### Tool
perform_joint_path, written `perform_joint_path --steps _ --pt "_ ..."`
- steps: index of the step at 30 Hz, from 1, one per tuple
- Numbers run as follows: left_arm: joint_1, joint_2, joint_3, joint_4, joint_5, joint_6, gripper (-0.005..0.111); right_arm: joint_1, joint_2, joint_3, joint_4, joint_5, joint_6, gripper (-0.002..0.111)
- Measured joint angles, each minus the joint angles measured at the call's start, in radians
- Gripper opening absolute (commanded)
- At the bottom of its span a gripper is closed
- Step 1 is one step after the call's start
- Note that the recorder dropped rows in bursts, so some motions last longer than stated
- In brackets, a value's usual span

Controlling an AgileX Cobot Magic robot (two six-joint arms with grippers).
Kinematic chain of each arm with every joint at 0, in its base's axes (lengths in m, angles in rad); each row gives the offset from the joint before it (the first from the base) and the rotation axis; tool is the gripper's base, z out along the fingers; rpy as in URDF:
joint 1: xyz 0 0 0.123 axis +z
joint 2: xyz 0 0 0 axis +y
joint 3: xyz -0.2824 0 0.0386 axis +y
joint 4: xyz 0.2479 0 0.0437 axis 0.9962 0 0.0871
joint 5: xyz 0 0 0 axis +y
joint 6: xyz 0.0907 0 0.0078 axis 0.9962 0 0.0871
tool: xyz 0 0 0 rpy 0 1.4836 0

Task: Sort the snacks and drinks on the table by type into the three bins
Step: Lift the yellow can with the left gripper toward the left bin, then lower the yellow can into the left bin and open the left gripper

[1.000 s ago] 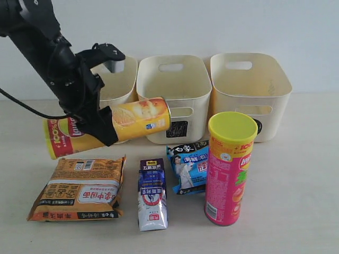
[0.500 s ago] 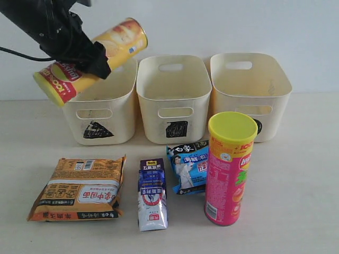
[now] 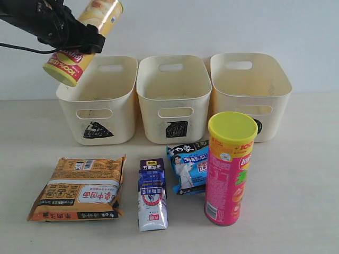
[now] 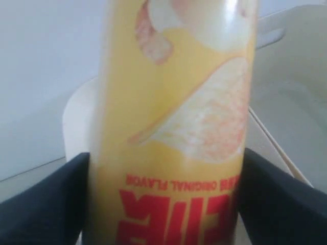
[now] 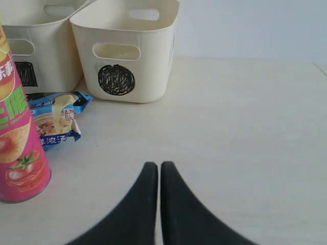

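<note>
My left gripper has the yellow chip can's lower end (image 3: 62, 75) hanging above the triangle bin's rim (image 3: 98, 100), so it should lower the can into the bin before releasing it.
My left gripper (image 3: 79, 37) is shut on the yellow chip can (image 3: 85, 42), which it holds tilted in the air above the back left edge of the triangle bin (image 3: 98, 103). The yellow chip can (image 4: 173, 127) fills the left wrist view between the black fingers (image 4: 46, 204). The square bin (image 3: 172, 100) and circle bin (image 3: 249, 92) stand to its right. In front lie the orange-brown noodle packet (image 3: 79, 189), the purple-white drink pouch (image 3: 152, 194) and the blue noodle packet (image 3: 186, 166). The pink chip can (image 3: 230, 169) stands upright. My right gripper (image 5: 159, 168) is shut and empty over bare table.
The table (image 3: 296, 201) is pale wood with a white wall behind the bins. In the right wrist view the circle bin (image 5: 127, 51), the blue noodle packet (image 5: 56, 120) and the pink chip can (image 5: 18, 143) lie ahead of the gripper.
My left gripper has lifted the yellow chip can from in front of the triangle bin up and back to above its rear left rim, tilting it more upright.
</note>
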Motion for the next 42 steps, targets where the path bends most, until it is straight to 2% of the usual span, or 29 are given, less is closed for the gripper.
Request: perform_joint_path --steps 13,20,23,29,33,37,42 --pt "0.015 0.22 -0.196 0.0 -0.052 -0.087 0.004 0.0 0.0 0.0 0.0 0.0 0.0 0.0" --pt "0.024 0.293 -0.227 0.0 -0.056 -0.11 0.006 0.0 0.0 0.0 0.0 0.0 0.0 0.0" --pt "0.024 0.311 -0.227 0.0 -0.056 -0.11 0.018 0.0 0.0 0.0 0.0 0.0 0.0 0.0" --pt "0.034 0.328 -0.228 0.0 -0.056 -0.121 0.061 0.0 0.0 0.0 0.0 0.0 0.0 0.0" --pt "0.036 0.328 -0.23 0.0 -0.058 -0.128 0.082 0.0 0.0 0.0 0.0 0.0 0.0 0.0" --pt "0.036 0.328 -0.231 0.0 -0.071 -0.128 0.092 0.0 0.0 0.0 0.0 0.0 0.001 0.0" --pt "0.037 0.328 -0.231 0.0 -0.071 -0.128 0.094 0.0 0.0 0.0 0.0 0.0 0.001 0.0"
